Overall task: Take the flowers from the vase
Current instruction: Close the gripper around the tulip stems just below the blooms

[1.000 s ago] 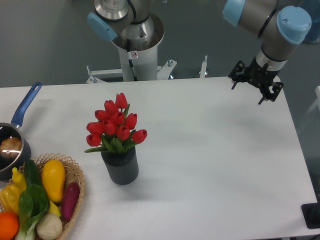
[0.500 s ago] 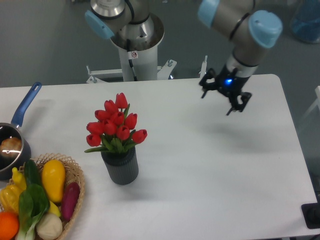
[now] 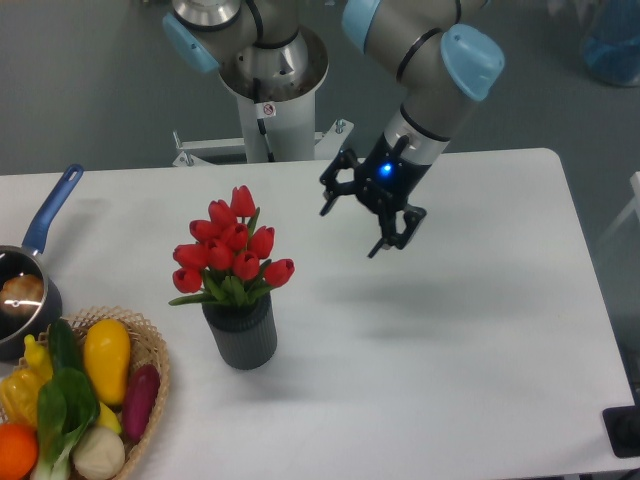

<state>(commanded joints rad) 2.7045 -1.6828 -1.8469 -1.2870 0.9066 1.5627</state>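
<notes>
I will grab the flowers by their stems just below the red blooms with my gripper next, so that I can pick them up from the dark grey vase.
The flowers, a bunch of red tulip buds with green leaves, stand upright in the vase, a short dark grey ribbed cylinder left of the table's middle. My gripper hangs in the air to the right of the flowers and a little higher, well apart from them. Its two fingers are spread open and nothing is between them.
A wicker basket with colourful vegetables sits at the front left corner. Behind it, at the left edge, is a blue-handled saucepan. The arm's white base column rises behind the table's far edge.
The gripper has swept left across the table from the far right side toward the flowers and come a little lower. The flowers and vase have not moved.
</notes>
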